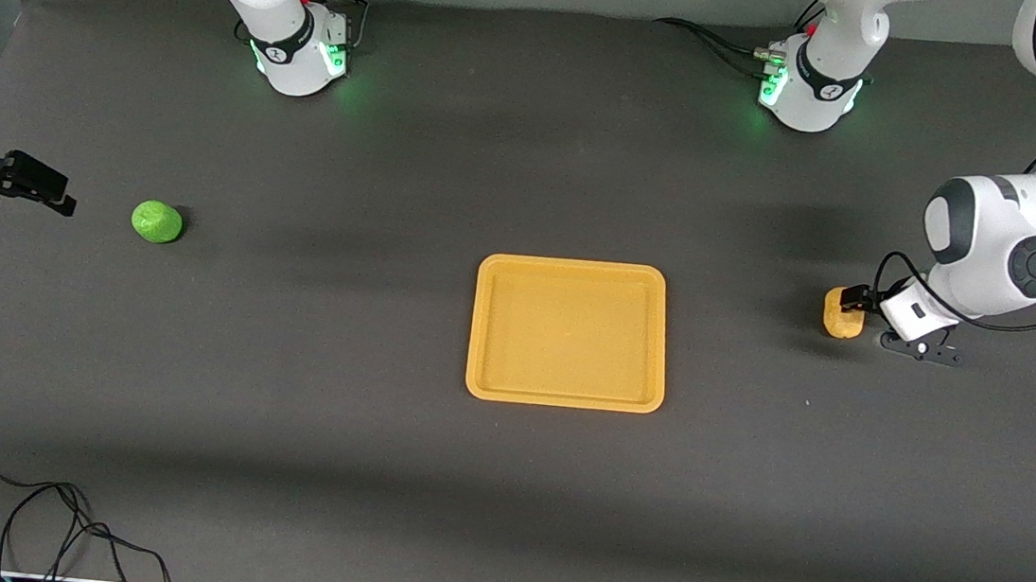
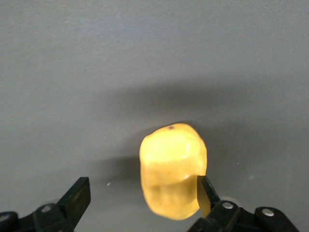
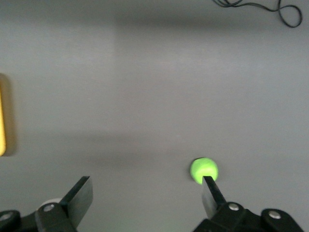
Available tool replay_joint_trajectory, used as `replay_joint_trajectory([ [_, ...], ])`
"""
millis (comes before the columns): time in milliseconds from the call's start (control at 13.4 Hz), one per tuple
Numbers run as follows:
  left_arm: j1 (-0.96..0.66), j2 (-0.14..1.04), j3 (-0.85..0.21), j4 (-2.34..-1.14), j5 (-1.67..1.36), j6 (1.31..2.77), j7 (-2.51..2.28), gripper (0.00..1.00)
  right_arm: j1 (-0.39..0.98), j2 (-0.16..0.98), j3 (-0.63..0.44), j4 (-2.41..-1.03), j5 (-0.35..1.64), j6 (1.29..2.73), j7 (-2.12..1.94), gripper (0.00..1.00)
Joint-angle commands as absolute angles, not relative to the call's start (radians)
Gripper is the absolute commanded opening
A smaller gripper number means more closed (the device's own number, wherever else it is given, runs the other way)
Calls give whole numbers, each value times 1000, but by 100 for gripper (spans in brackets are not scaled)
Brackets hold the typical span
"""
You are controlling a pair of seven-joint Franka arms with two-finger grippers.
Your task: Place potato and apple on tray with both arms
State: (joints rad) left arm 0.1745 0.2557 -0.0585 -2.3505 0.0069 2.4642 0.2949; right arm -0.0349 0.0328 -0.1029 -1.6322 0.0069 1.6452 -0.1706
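Observation:
My left gripper grabs the potato by its rounded middle (image 1: 844, 313) next, to place the potato on the tray (image 1: 563, 395).
The yellow-orange tray (image 1: 563, 395) lies in the middle of the table. The yellow-tan potato (image 1: 841, 315) lies on the table toward the left arm's end. My left gripper (image 1: 852, 302) is low at the potato and open. In the left wrist view the potato (image 2: 173, 169) sits between the gripper's (image 2: 142, 189) fingers, against one finger (image 2: 204, 193) and apart from the other. The green apple (image 1: 157, 221) lies toward the right arm's end. My right gripper (image 1: 61, 198) is open and empty, up in the air beside the apple. In the right wrist view (image 3: 147, 187) the apple (image 3: 203, 169) shows just past one fingertip.
Black cables (image 1: 31, 510) lie at the table's edge nearest the front camera, at the right arm's end, and show in the right wrist view (image 3: 285, 12). The tray's rim (image 3: 2, 116) shows at the edge of the right wrist view. Both arm bases stand along the robots' side of the table.

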Motion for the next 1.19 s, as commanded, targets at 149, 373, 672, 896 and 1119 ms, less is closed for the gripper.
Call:
replay_joint_trajectory([
  [149,153,284,-61,-2356,-12,2479,304,96,-28,-150,-273,-1895,-30,1764,-348,100],
  [373,153,325,-61,-2356,-11,2519,304,81,-34,-332,-290,-2118,-86,1819,-347,100],
  [672,150,281,-64,-2347,-12,2488,284,21,-34,-406,-296,-2215,-87,1824,-345,100],
  [896,115,238,-121,-2266,-12,2357,110,9,-35,-394,-337,-2272,-92,1902,-348,100],
  [1119,40,270,-211,-2136,-24,2307,-166,9,-34,-377,-383,-2403,-109,2086,-348,100],
])
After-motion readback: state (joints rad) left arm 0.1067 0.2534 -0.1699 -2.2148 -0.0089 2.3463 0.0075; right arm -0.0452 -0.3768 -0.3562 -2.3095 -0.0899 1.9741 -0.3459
